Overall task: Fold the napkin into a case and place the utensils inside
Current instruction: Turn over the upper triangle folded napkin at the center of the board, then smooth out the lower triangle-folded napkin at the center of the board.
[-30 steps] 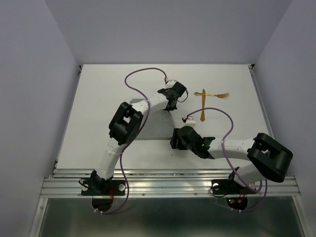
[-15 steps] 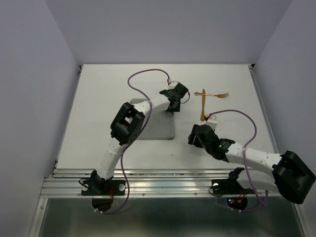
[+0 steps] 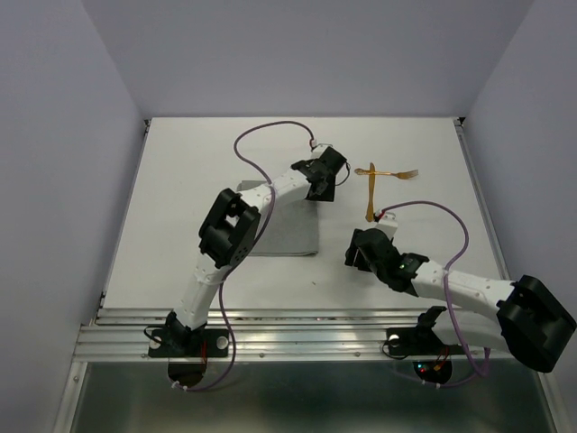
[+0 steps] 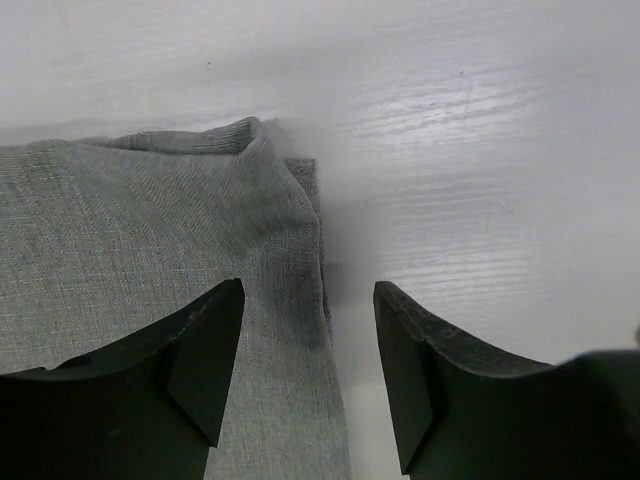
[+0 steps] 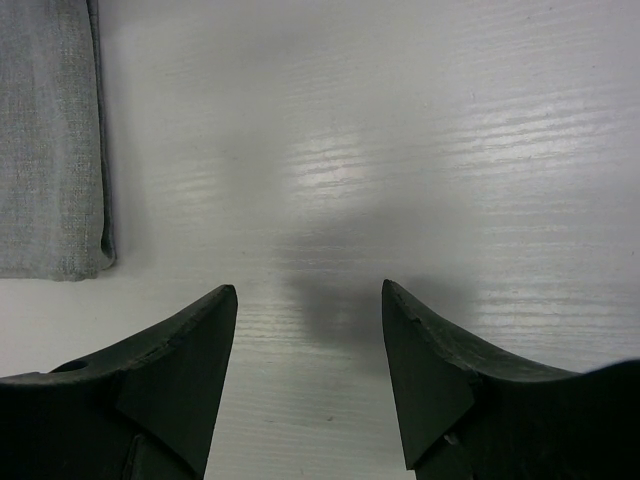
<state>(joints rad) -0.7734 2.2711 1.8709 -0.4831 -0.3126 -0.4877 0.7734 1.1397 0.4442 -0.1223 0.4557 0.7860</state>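
Observation:
The left gripper rises from the napkin's far corner [image 4: 302, 204] next, by the napkin's edge facing the utensils, and will close empty above it, as the napkin lies flat on the table and isn't held.
The grey napkin [image 3: 281, 225] lies folded as an oblong left of the table's middle. My left gripper [image 3: 317, 186] hovers open over its far right corner. In the left wrist view the napkin [image 4: 150, 240] fills the left side, and the left gripper [image 4: 308, 292] straddles its right edge with nothing pinched. The right gripper [image 3: 357, 251] is open over bare table just right of the napkin's near right corner [image 5: 55, 140]; the right gripper [image 5: 310, 292] holds nothing. The two golden utensils lie crossed at the far right: a fork [image 3: 401, 173] and a second piece [image 3: 370, 197].
White table [image 3: 180, 180] inside pale walls, with a metal rail [image 3: 306, 329] along the near edge. Purple cables loop above both arms. Bare tabletop lies left of the napkin and along the far side.
My left gripper has opened and let go of the napkin's far right corner, which now lies rumpled. My right arm swung right, away from the napkin's near edge, and has since stayed still.

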